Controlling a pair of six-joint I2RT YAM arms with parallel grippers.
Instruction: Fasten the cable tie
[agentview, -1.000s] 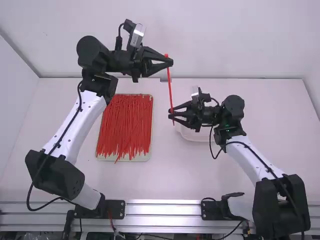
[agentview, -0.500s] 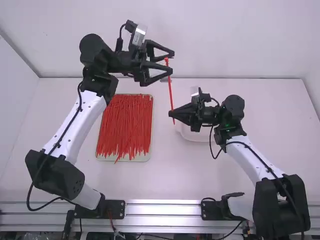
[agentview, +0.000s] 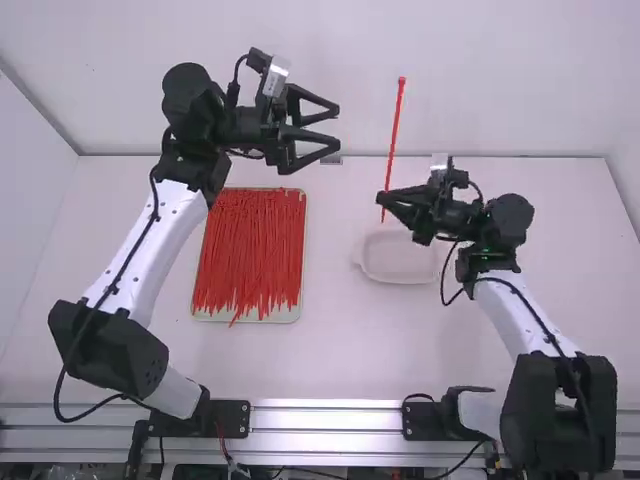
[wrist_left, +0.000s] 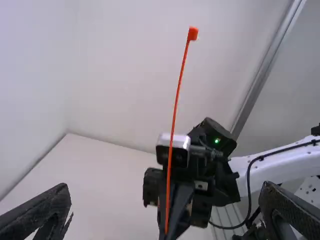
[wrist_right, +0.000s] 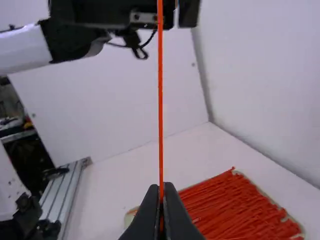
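Observation:
The tie (agentview: 392, 150) has its lower strap covered by my right gripper's fingers, so my left gripper will grab it next at its upper end (agentview: 401, 88), just under the tie's square head.
A single red cable tie (agentview: 392, 150) stands nearly upright in the air, its square head (agentview: 401, 82) at the top. My right gripper (agentview: 385, 207) is shut on its lower end, above the far rim of a clear plastic container (agentview: 395, 262). In the right wrist view the closed fingers (wrist_right: 150, 210) pinch the strap (wrist_right: 160, 100). My left gripper (agentview: 328, 128) hangs open to the left of the tie, apart from it, with nothing between its fingers (wrist_left: 42, 212). The left wrist view faces the tie (wrist_left: 176, 110) and the right gripper (wrist_left: 175, 220) holding it.
A dense pile of red cable ties (agentview: 252, 250) lies on a flat board left of centre, below the left arm; it also appears in the right wrist view as a red heap (wrist_right: 240, 207). White walls close the table at the back and left.
The left gripper has let go of the tie's head and opened wide. The right arm has carried the tie rightwards and up, away from the left gripper.

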